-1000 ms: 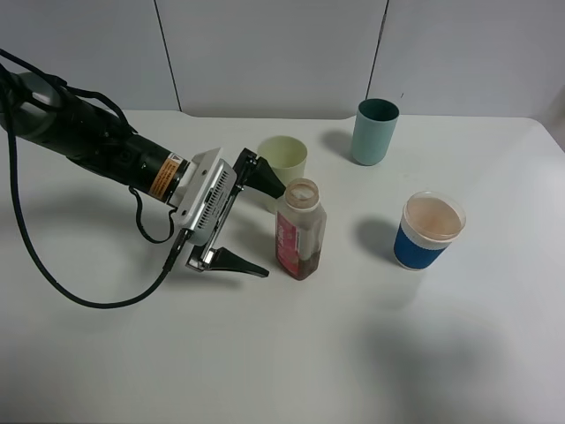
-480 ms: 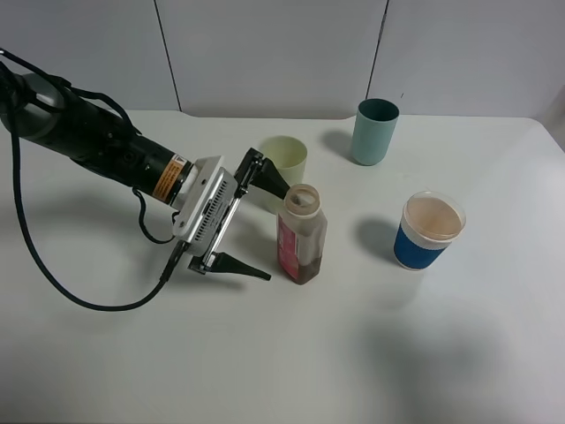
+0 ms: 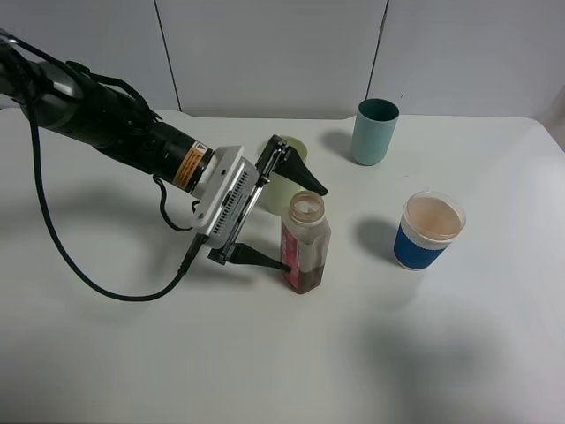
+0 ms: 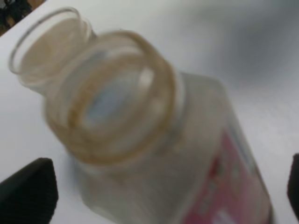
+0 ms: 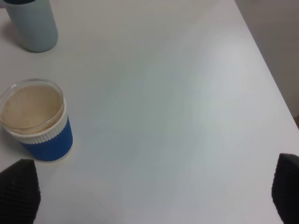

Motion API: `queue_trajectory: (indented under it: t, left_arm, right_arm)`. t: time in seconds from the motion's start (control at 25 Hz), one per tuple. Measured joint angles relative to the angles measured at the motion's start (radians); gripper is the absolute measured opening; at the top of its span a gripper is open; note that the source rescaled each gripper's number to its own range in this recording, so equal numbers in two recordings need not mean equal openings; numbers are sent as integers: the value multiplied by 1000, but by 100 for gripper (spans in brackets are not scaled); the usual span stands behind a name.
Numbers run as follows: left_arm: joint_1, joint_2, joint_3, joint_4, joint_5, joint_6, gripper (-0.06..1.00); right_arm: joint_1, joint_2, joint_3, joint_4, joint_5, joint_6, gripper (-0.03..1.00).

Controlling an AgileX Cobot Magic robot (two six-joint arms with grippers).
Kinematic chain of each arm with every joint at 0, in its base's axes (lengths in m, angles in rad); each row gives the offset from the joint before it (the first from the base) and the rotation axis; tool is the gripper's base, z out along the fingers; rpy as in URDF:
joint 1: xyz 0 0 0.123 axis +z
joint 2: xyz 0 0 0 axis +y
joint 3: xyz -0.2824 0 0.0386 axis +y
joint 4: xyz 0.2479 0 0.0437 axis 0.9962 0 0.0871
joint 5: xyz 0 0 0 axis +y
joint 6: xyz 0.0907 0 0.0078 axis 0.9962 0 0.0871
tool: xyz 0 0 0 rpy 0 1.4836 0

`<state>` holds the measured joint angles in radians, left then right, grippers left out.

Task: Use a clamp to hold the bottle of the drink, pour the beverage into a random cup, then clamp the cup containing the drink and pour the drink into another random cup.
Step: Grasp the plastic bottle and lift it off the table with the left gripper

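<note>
My left gripper needs to grab the bottle by its labeled body (image 3: 303, 253), so that the bottle's opening (image 3: 307, 206) stays free to pour.
The bottle (image 3: 305, 250) stands mid-table, uncapped, with a pink label and a little dark brown beverage (image 3: 305, 281) at its base. My left clamp (image 3: 287, 223) is open and straddles it, one dark finger (image 3: 305, 181) behind and one (image 3: 263, 261) in front; contact cannot be judged. The left wrist view is filled by the blurred bottle (image 4: 154, 140) between the left gripper's (image 4: 161, 191) tips. The blue-banded cup (image 3: 430, 231) stands to the right, brownish inside. The teal cup (image 3: 375, 131) is at the back. My right gripper (image 5: 153, 189) is open above bare table to the right of the blue-banded cup (image 5: 37, 121) and teal cup (image 5: 30, 23).
A pale yellow-green cup (image 3: 275, 193) stands just behind the left gripper, partly hidden by it. A black cable (image 3: 97, 283) loops from the left arm onto the white table (image 3: 397, 353). The table's right edge (image 5: 275, 88) shows in the right wrist view.
My left arm has moved right, bringing its open fingers from beside the bottle to either side of it. The bottle has shifted slightly right. The cups have not moved.
</note>
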<state>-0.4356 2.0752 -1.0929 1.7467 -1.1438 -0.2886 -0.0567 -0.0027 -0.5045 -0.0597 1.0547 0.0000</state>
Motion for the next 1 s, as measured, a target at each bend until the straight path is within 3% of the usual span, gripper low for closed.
queue_trajectory:
  t: [0.4,0.76,0.84,1.0]
  left_arm:
    - [-48,112,-45,2,5,-8,100]
    - [-44,116,-55,2,12,-8,100]
    - [-44,116,-55,2,16,-8,95]
    - [-44,116,-55,2,16,-8,75]
  right_arm:
    - [0,0,0,0,0,0,100]
    - [0,0,0,0,0,0,100]
    - [0,0,0,0,0,0,100]
    - [0,0,0,0,0,0,100]
